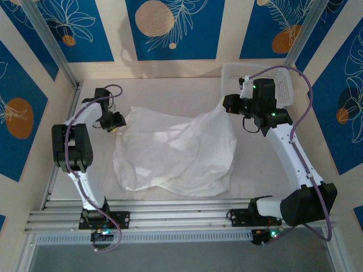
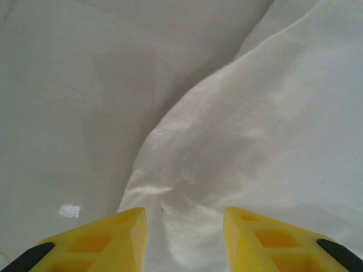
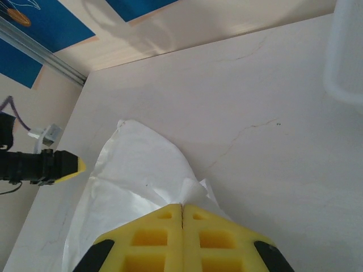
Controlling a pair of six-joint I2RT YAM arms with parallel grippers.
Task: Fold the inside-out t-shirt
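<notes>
My left gripper grabs the t-shirt's far edge next, opposite my right gripper's pinched corner, to spread the t-shirt flat for folding.
The inside-out t-shirt lies crumpled and white across the middle of the table. Its far right corner is pulled up off the table to my right gripper. In the right wrist view that gripper is shut on a pinch of the shirt, which hangs away below it. My left gripper sits at the shirt's far left edge. Its yellow fingers stand apart in the left wrist view, with a fold of the shirt lying between and beyond them; nothing is clamped.
A white mesh basket stands at the back right, just behind my right arm, and its rim edges the right wrist view. Bare pale table runs behind the shirt. A metal rail crosses the near edge.
</notes>
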